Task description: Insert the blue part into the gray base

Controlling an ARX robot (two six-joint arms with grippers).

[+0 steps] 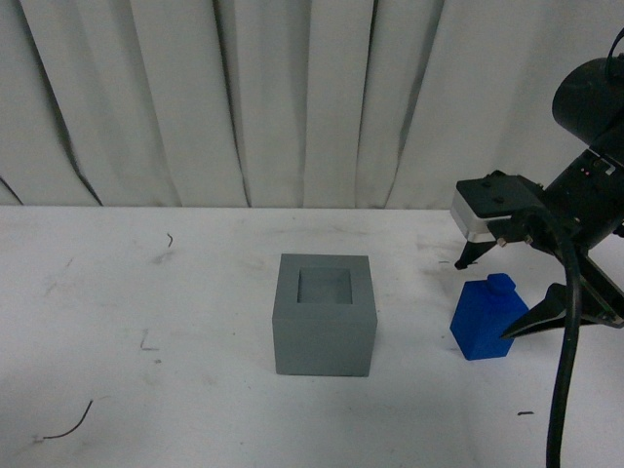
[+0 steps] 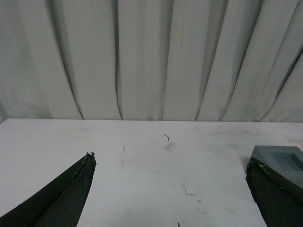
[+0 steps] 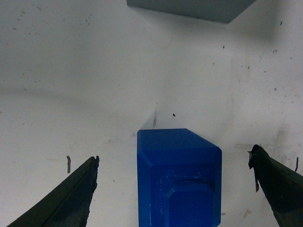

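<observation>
My right gripper takes hold of the blue part by its knobbed upper end [image 1: 497, 291] next, to fit the blue part into the gray base.
The gray base [image 1: 325, 314] stands on the white table near the middle, its square recess facing up and empty. The blue part [image 1: 487, 318] stands upright on the table to the right of the base, apart from it, its small knob on top. My right gripper [image 1: 483, 297] is open above and around the blue part. In the right wrist view the blue part [image 3: 179, 177] lies between the two spread fingers, untouched, with a corner of the base [image 3: 189, 8] beyond. My left gripper [image 2: 170, 165] is open and empty; the base [image 2: 279, 163] shows beside one finger.
A white curtain [image 1: 292, 97] hangs behind the table. The table top [image 1: 146, 322] carries small dark specks and bits of wire [image 1: 68, 424]. The right arm's black cable [image 1: 565, 370] hangs down at the right.
</observation>
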